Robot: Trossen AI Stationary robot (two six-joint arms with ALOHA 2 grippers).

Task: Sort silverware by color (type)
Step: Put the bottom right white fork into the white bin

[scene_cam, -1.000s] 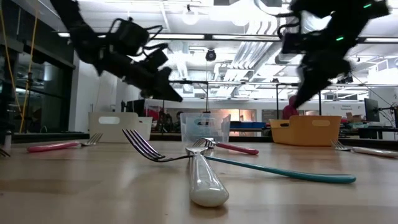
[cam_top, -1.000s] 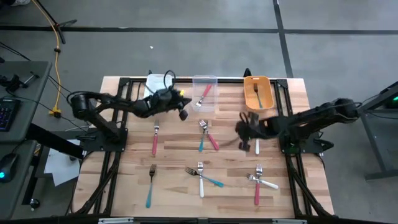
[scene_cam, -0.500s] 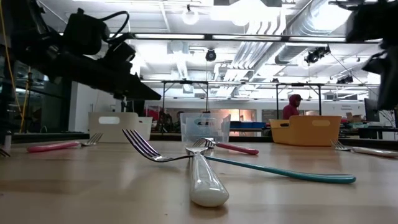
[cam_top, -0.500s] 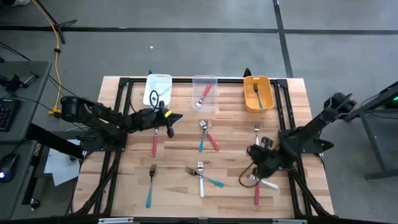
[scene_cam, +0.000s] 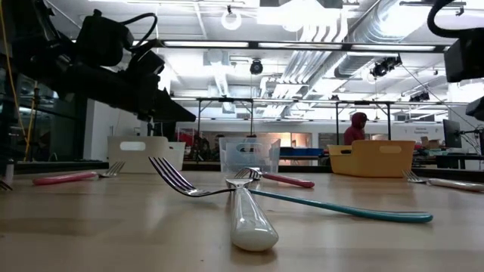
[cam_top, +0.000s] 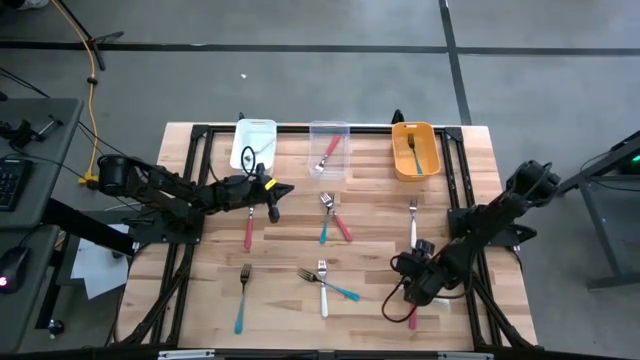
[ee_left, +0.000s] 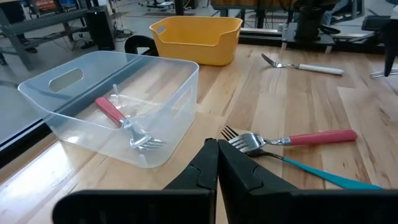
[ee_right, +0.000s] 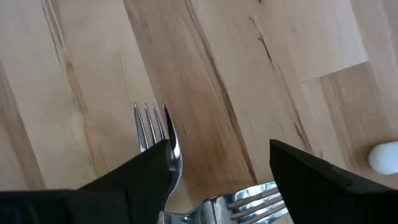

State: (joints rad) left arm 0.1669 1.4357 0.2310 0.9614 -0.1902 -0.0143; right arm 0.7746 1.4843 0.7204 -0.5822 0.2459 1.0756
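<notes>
My right gripper grabs the white-handled fork by its silver head next, to sort it into the white bin.
The silverware lies scattered on the wooden table [cam_top: 370, 250]. Two forks with crossed heads, a red-handled one [cam_top: 412, 312] and a white-handled one [cam_top: 432, 296], lie at the near right. My right gripper [cam_top: 413, 287] [ee_right: 217, 180] hangs open over their heads, pointing down. One fork head [ee_right: 160, 134] shows beside one finger, a second head [ee_right: 249, 200] between the fingers. My left gripper [cam_top: 273, 197] [ee_left: 217, 168] is shut and holds nothing. It hovers above the table left of centre, near a crossed red [ee_left: 311, 138] and teal fork. My right gripper stands open with one finger [ee_right: 140, 177] right over the neck of a fork [ee_right: 174, 163]. I cannot tell whether it touches the fork.
At the far edge stand a white bin [cam_top: 255, 143], a clear bin [cam_top: 330, 150] holding a red fork [ee_left: 118, 115], and an orange bin [cam_top: 415, 150] holding a fork. More forks lie at mid table [cam_top: 322, 285], near left [cam_top: 241, 300], left [cam_top: 248, 228] and right [cam_top: 413, 222].
My right gripper has swung from the table's middle right toward the near edge and come down over the two forks at the near right. My left gripper has drawn back from the clear bin toward the left and lower, then stayed still.
</notes>
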